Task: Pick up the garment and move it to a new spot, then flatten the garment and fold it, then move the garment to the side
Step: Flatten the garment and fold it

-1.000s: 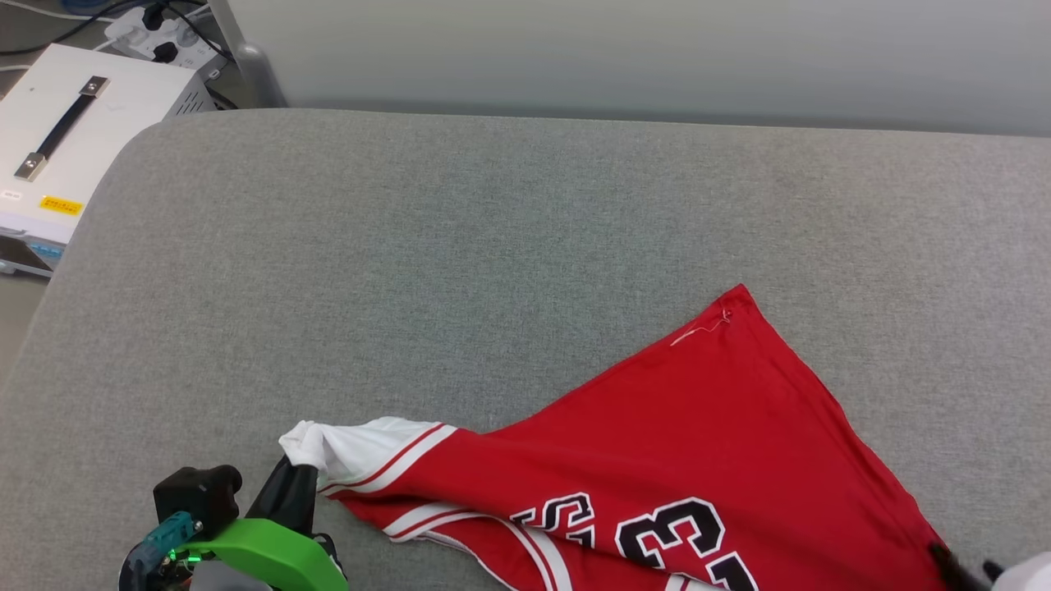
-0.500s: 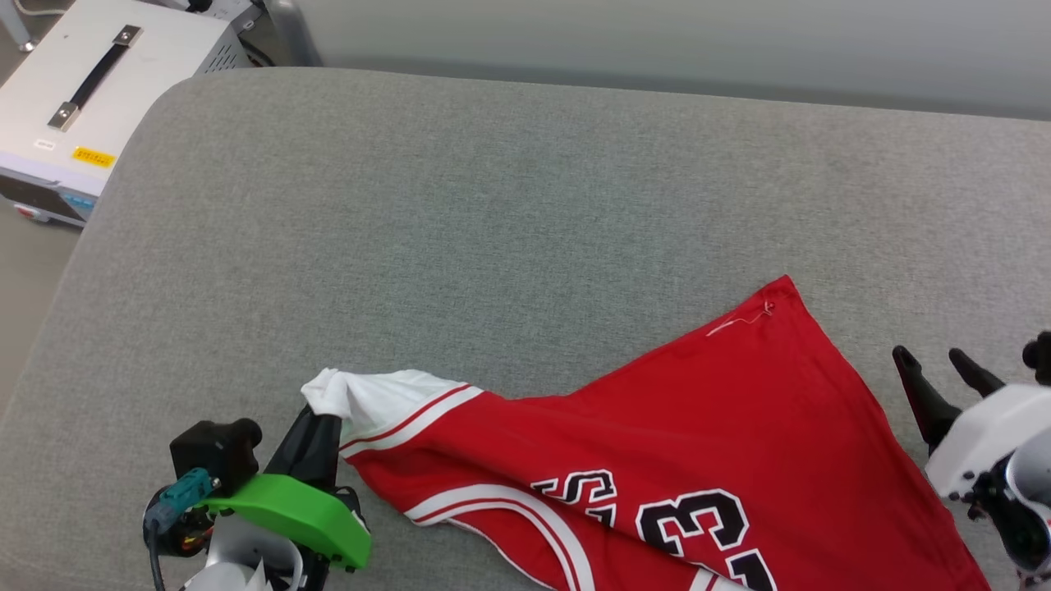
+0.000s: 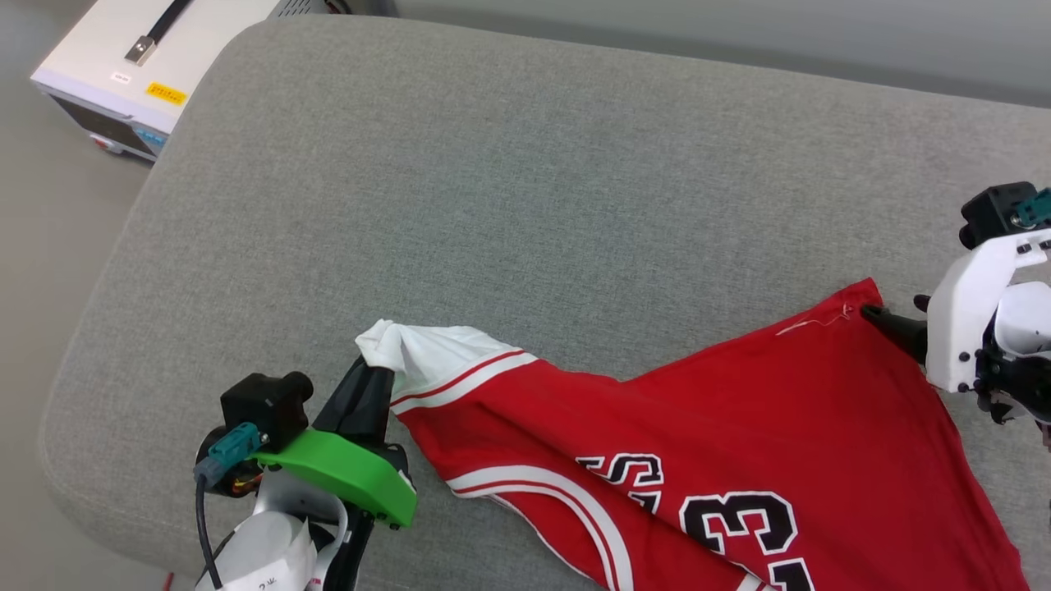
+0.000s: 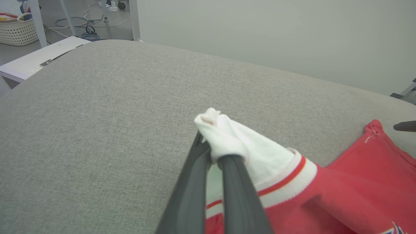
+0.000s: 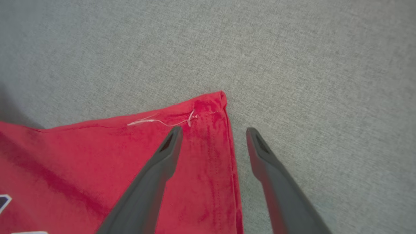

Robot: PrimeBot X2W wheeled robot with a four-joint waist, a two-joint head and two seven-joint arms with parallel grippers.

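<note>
My right gripper picks up the garment by its red hem corner with the loose white thread (image 3: 859, 294) (image 5: 212, 105) next, to fold it.
The garment (image 3: 722, 443), a red jersey with black "23" and a white sleeve (image 3: 427, 361), lies spread over the lower right of the grey cushion (image 3: 525, 180). My left gripper (image 3: 374, 376) is shut on the bunched end of the white sleeve, seen up close in the left wrist view (image 4: 213, 152). My right gripper (image 3: 891, 312) hovers open at the garment's far red hem corner (image 5: 221, 97). In the right wrist view the right gripper (image 5: 213, 130) straddles the hem edge, one finger over red fabric, the other over bare cushion.
A white equipment box (image 3: 123, 57) with a black handle stands on the floor past the cushion's far left corner. A pale wall (image 4: 276, 39) runs behind the cushion. A woven basket (image 4: 16, 31) and cables lie on the floor beyond.
The head camera has swung, shifting the whole picture. My right gripper came up from the lower right to the red hem corner, jaws open. The left gripper kept its hold on the sleeve.
</note>
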